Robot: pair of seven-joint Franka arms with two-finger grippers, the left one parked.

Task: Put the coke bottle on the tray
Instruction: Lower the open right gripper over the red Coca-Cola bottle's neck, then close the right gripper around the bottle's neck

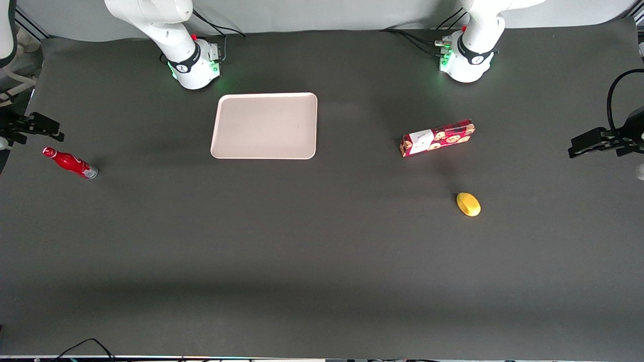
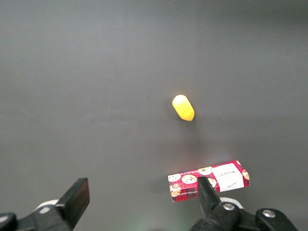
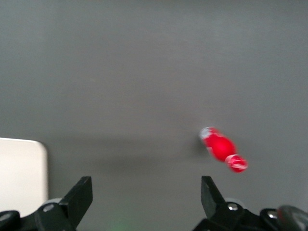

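Observation:
To place the coke bottle on the tray (image 1: 265,125), my gripper will next grab the coke bottle (image 1: 70,163) by its neck.
The coke bottle (image 1: 69,163) is small and red with a red cap and a silver base. It stands upright on the dark mat at the working arm's end of the table. The pale pinkish-beige tray (image 1: 265,125) lies flat and empty near the working arm's base, well apart from the bottle. My right gripper (image 1: 54,129) hangs above the mat, slightly farther from the front camera than the bottle. In the right wrist view the gripper (image 3: 146,185) is open and empty, the bottle (image 3: 223,149) lies outside its fingers, and a tray corner (image 3: 21,173) shows.
A red cookie box (image 1: 437,138) and a yellow lemon-shaped object (image 1: 468,204) lie toward the parked arm's end; both show in the left wrist view, the box (image 2: 183,185) and the yellow object (image 2: 183,107). Cables lie at the table's front edge (image 1: 85,347).

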